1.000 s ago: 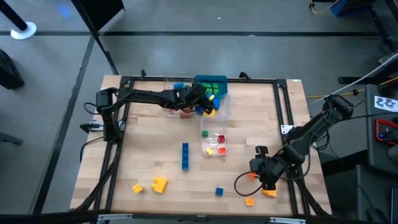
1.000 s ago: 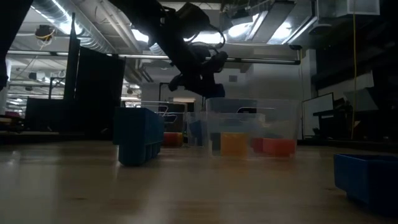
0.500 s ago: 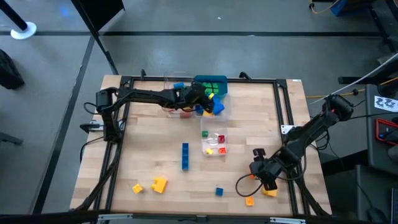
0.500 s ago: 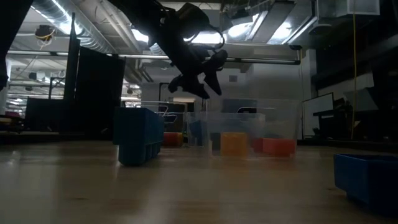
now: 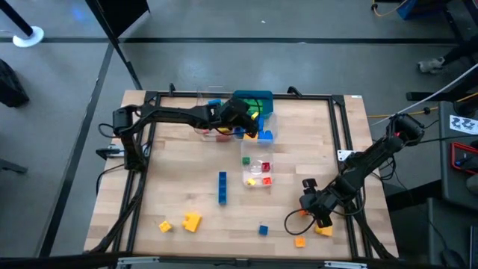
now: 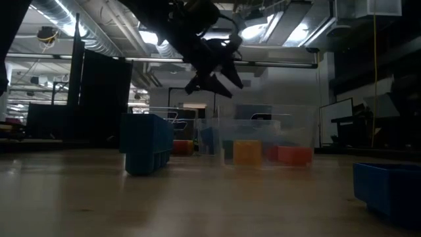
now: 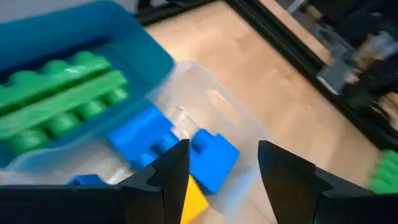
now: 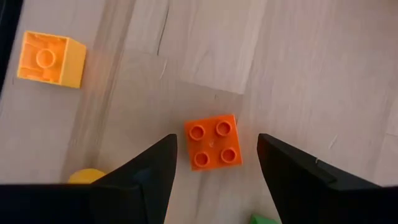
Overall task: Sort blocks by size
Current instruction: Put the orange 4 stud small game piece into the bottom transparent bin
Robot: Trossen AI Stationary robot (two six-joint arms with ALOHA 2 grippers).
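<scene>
The orange block's sides are still below my fingers, with bare wood showing in between, so my right gripper should go lower before it closes on the orange block.
My left gripper (image 5: 252,128) (image 7: 222,149) hangs open above a clear tub (image 7: 214,99) at the table's far middle. Blue blocks (image 7: 211,160) and a yellow one (image 7: 194,200) lie in that tub. Beside the tub, green blocks (image 7: 62,93) fill the teal tray (image 5: 252,99). In the low view this gripper (image 6: 220,79) is well above the tubs. My right gripper (image 5: 308,205) (image 8: 216,139) stands open over an orange square block (image 8: 213,142) that lies studs up on the table, with one finger on either side of it and apart from it.
Loose blocks on the table: an orange one (image 8: 50,57) lying studs down, a long blue bar (image 5: 222,187), yellow ones (image 5: 190,221), a small blue one (image 5: 263,230). A second clear tub (image 5: 258,173) holds small red and yellow blocks. A black frame (image 5: 351,149) edges the table.
My left gripper has opened and let go of a blue block, which now lies in the clear tub. It has then risen a little and turned. My right gripper has come down toward the orange block, staying open.
</scene>
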